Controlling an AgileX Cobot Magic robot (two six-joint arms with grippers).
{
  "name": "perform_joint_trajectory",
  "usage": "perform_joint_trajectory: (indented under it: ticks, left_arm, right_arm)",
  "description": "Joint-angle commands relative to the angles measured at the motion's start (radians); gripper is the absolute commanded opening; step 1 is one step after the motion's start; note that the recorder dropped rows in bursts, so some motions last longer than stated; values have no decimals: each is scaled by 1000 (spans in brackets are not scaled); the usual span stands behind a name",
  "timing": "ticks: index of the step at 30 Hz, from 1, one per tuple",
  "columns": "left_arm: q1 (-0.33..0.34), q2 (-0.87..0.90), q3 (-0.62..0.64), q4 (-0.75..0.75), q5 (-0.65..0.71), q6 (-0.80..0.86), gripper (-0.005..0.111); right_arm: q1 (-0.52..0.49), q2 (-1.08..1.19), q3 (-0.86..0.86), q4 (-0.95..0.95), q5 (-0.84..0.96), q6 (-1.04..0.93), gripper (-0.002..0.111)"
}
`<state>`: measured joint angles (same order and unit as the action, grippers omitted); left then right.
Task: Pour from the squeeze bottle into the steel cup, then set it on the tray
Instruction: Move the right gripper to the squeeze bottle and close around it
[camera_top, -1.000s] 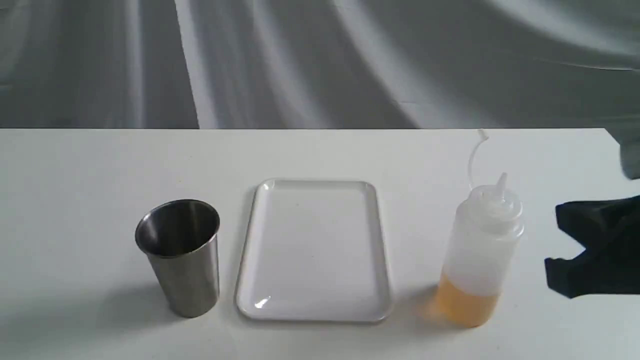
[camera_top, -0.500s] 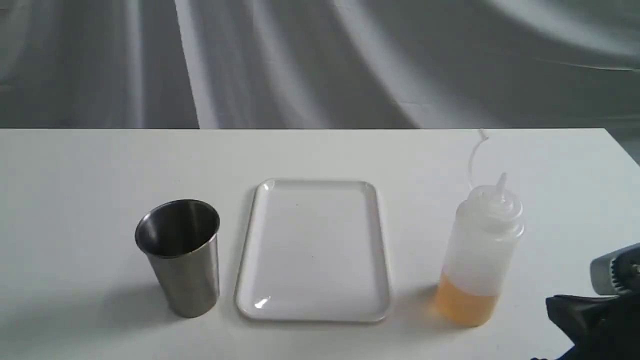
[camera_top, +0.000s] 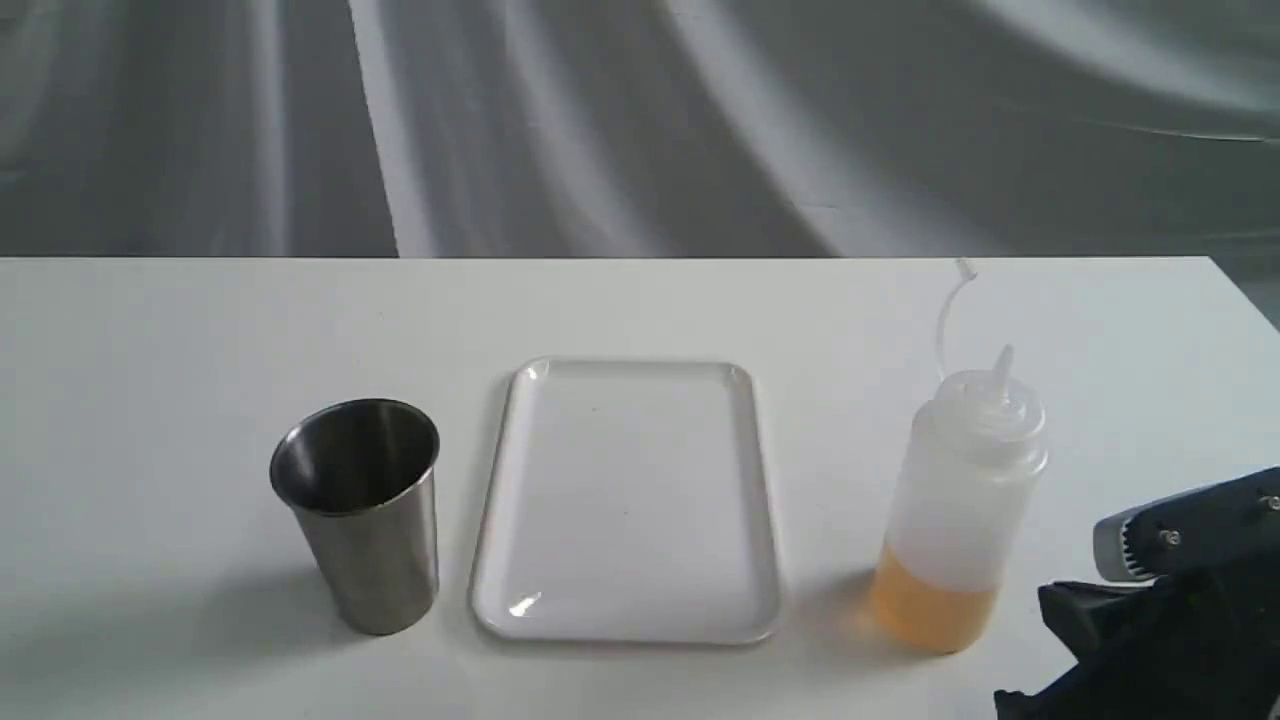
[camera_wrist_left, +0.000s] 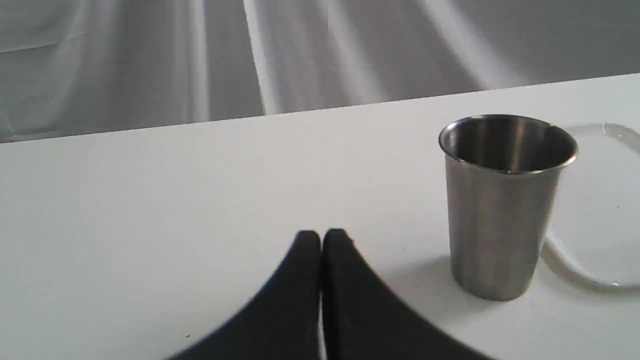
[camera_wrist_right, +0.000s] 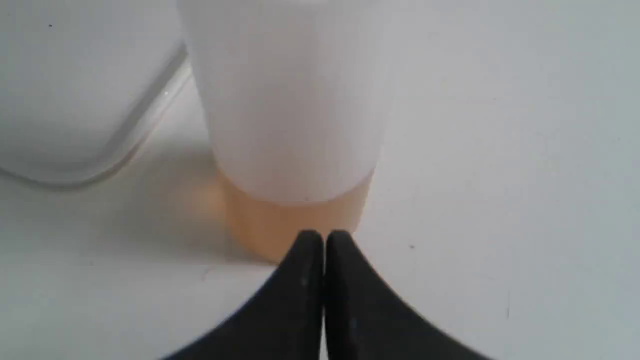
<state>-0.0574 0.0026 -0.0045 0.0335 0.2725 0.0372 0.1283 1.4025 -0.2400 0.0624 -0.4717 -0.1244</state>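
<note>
My right gripper grips the squeeze bottle by its round body (camera_top: 967, 492) next, which leaves its nozzle free to pour into the steel cup (camera_top: 357, 515).
The squeeze bottle (camera_top: 962, 500) stands upright on the right of the table, amber liquid at its base and its cap strap curling up behind. The steel cup (camera_top: 357, 515) stands at the left, with the white tray (camera_top: 628, 500) lying between them. My right gripper (camera_top: 1050, 600) is low at the bottom right corner, shut, with nothing held. In the right wrist view its tips (camera_wrist_right: 323, 236) sit just short of the bottle's base (camera_wrist_right: 290, 125). My left gripper (camera_wrist_left: 322, 234) is shut and empty, over bare table beside the cup (camera_wrist_left: 505, 210); the exterior view does not show it.
A grey draped cloth (camera_top: 640, 120) hangs behind the table's far edge. The tray's rim shows beside the cup (camera_wrist_left: 565, 265) and beside the bottle (camera_wrist_right: 135, 135). The table's right edge (camera_top: 1245, 295) runs close behind the right arm.
My right gripper has dropped from mid-height at the right edge to the bottom right corner and moved left toward the bottle's base. Bottle, cup and tray have stayed put.
</note>
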Motion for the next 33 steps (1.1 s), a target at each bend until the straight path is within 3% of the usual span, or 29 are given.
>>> perform_joint_trajectory:
  ticks: [1, 5, 10, 12, 33]
  left_arm:
    - [-6, -3, 4, -1, -7, -3, 0]
    - [-6, -3, 4, -1, -7, -1, 0]
    - [-6, -3, 4, -1, -7, -1, 0]
    - [-6, -3, 4, -1, -7, -1, 0]
    - [-6, -3, 4, -1, -7, -1, 0]
  right_arm:
    - [2, 1, 4, 6, -19, 4, 5]
    - [2, 1, 4, 6, -19, 4, 28]
    - [2, 1, 4, 6, -19, 51, 75]
    - [2, 1, 4, -12, -33, 51, 87]
    - [2, 52, -112, -48, -14, 51, 90]
